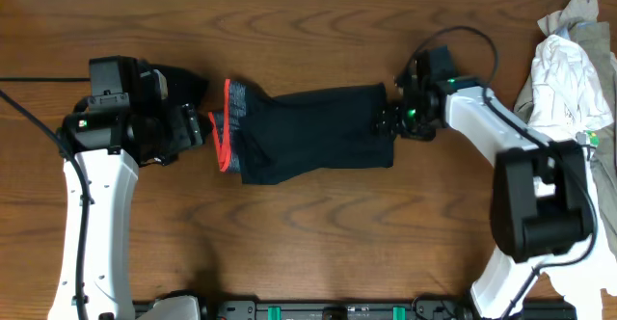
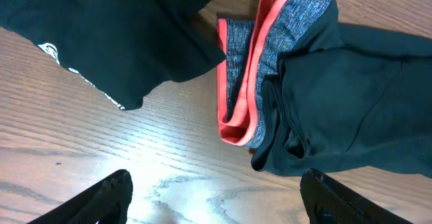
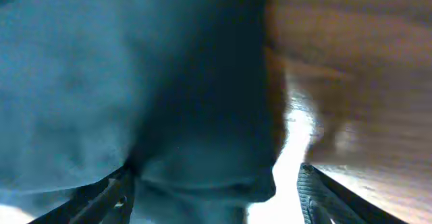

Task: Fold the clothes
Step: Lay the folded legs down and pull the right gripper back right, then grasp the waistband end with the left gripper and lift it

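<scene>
The waistband should fold over toward the hem (image 1: pixel 387 132), so my left gripper should next grab the shorts by the orange-red waistband edge (image 1: pixel 226 132).
Dark navy shorts (image 1: pixel 313 132) with a grey and orange-red waistband (image 1: pixel 228 125) lie flat across the middle of the table. My left gripper (image 1: pixel 198 127) is open and empty just left of the waistband; in the left wrist view its fingers (image 2: pixel 214 200) hover over bare wood below the waistband (image 2: pixel 253 82). My right gripper (image 1: pixel 390 120) is open at the shorts' right hem; in the right wrist view its fingers (image 3: pixel 216 193) straddle the dark fabric (image 3: pixel 169 102), not closed on it.
A black garment (image 1: pixel 178 84) lies under the left arm, also in the left wrist view (image 2: pixel 101 28). A pile of white and grey clothes (image 1: pixel 569 65) sits at the far right edge. Bare wooden table (image 1: pixel 318 233) lies in front.
</scene>
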You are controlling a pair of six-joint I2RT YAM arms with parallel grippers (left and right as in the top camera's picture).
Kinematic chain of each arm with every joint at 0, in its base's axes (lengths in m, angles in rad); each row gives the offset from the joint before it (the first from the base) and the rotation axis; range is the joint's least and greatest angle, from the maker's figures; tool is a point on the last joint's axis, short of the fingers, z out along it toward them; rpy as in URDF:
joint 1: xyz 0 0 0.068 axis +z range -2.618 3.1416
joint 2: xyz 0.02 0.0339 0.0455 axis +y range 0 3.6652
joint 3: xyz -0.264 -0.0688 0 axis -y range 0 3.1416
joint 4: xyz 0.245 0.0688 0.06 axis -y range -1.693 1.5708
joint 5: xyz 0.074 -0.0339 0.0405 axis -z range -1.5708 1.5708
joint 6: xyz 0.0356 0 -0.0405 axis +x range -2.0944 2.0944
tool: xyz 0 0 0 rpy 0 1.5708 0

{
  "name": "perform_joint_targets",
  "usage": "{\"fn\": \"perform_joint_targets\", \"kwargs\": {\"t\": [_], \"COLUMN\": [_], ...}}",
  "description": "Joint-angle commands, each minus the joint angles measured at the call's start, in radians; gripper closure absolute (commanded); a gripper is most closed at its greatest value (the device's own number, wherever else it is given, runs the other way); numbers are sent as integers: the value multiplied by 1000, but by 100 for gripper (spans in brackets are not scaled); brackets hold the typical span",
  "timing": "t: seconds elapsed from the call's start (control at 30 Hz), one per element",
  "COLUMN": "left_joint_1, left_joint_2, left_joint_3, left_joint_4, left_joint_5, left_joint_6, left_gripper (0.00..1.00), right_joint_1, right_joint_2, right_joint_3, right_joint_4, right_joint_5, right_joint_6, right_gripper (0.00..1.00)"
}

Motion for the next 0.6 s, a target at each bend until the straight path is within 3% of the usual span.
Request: {"fn": "perform_joint_targets", "kwargs": {"t": [0.0, 0.03, 0.1, 0.17, 0.37, 0.5, 0.53, 0.57], "left_joint_1": [4, 4, 4, 4, 4, -2, -7, -19], "left_joint_2": [-7, -7, -7, -7, -1, 36, 52, 77], "left_joint_3": [20, 20, 19, 15, -12, -42, -53, -64], "left_joint_4": [-2, -2, -2, -2, -1, 19, 31, 46], "left_joint_5": [2, 2, 3, 3, 77, 195, 224, 264], "left_joint_6": [13, 13, 12, -2, -45, -45, -45, -45], "left_gripper": [19, 19, 19, 19, 19, 19, 19, 19], "right_joint_1": [10, 13, 18, 12, -86, -144, -149, -149], "right_joint_2": [44, 52, 52, 35, -98, -164, -172, -174], "right_joint_3": [-8, -8, -8, -6, -5, -5, -5, -5], "right_joint_4": [11, 19, 28, 26, -66, -102, -105, -108], "right_joint_5": [-34, -46, -55, -34, 210, 169, 137, 110], "right_joint_6": [-4, -4, -6, -16, -29, -63, -74, -80], "right_gripper": [31, 40, 78, 96, 99, 98, 89, 69]}}
